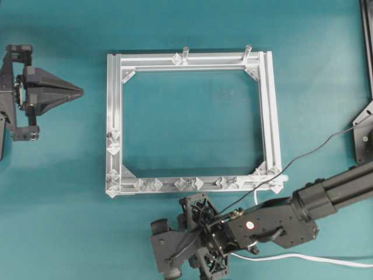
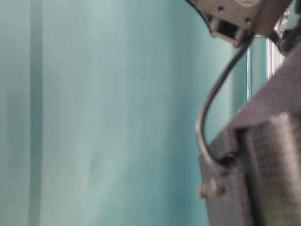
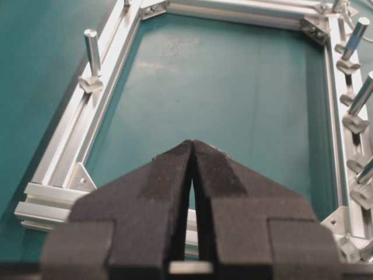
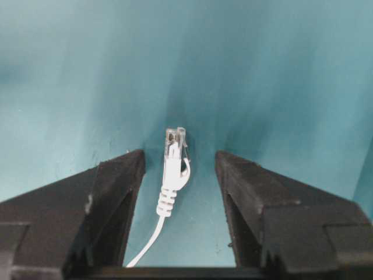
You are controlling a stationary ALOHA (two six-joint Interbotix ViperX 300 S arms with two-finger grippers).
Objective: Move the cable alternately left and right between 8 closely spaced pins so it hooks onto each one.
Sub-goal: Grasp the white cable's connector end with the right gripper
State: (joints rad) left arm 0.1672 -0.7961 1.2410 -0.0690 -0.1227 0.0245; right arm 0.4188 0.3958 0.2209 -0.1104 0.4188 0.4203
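The cable's clear-white plug [image 4: 173, 163] is between my fingers in the right wrist view, so my right gripper should close on it. Closing now would catch it.
The cable's [image 4: 157, 228] clear-white plug [image 4: 174, 149] lies flat on the teal table between the fingers of my right gripper [image 4: 179, 158]. That gripper is open, its pads apart from the plug on both sides. From overhead, my right gripper [image 1: 165, 249] sits just in front of the silver frame [image 1: 115, 105], and the cable [image 1: 291, 256] trails off to the right behind it. The pins [image 1: 156, 185] line the frame's near rail and also appear in the left wrist view as pins [image 3: 354, 123]. My left gripper [image 1: 80, 91] is shut on nothing, left of the frame, its tips [image 3: 192, 142] pressed together.
Two taller grey posts [image 1: 186, 53] stand on the frame's far rail. A dark arm wire [image 1: 303, 154] crosses the frame's near right corner. A dark metal bracket [image 1: 366, 137] sits at the right edge. The right arm's body [image 2: 263, 169] sits close in the table-level view.
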